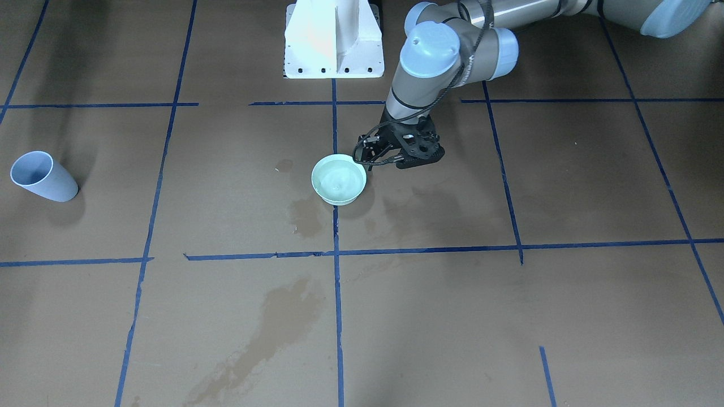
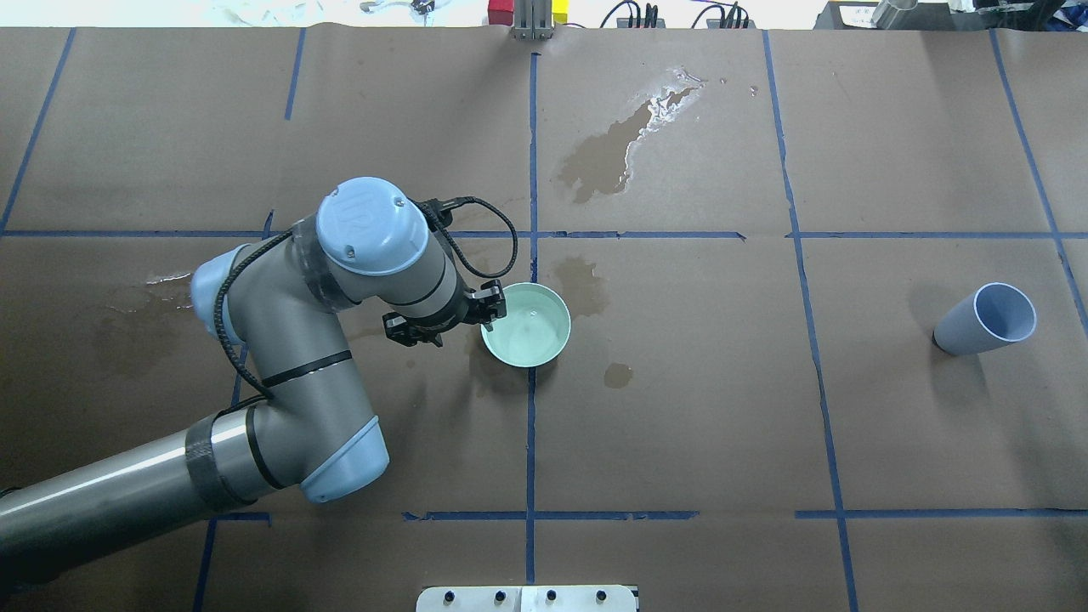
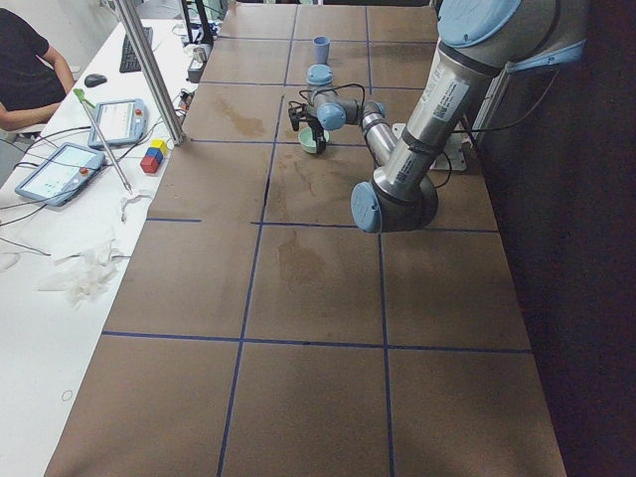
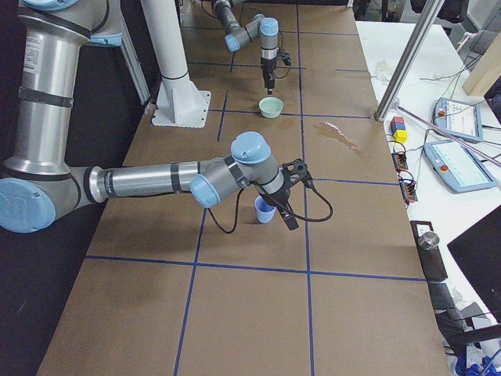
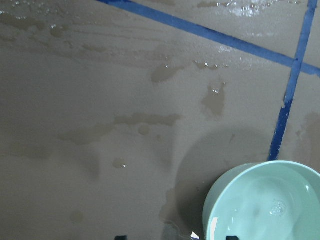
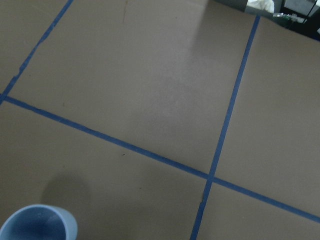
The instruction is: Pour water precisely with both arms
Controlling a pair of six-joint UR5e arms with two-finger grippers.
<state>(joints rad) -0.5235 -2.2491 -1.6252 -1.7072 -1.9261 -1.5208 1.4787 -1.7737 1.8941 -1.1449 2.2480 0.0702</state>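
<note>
I will next pinch the bowl by its rim with my left gripper, since the bowl is too wide for the open fingers and holds clear water.
A mint-green bowl stands mid-table and holds clear water. My left gripper is low at the bowl's rim, also seen in the overhead view. In the left wrist view its two fingertips sit far apart at the bottom edge, so it is open, with the bowl's rim between them and water inside. A pale blue cup stands far off. My right gripper shows only in the exterior right view, beside the cup; I cannot tell its state.
Wet patches mark the brown paper: one beyond the bowl and smaller ones next to it. The white pedestal stands at the robot's side. Pendants and coloured blocks lie on the side table.
</note>
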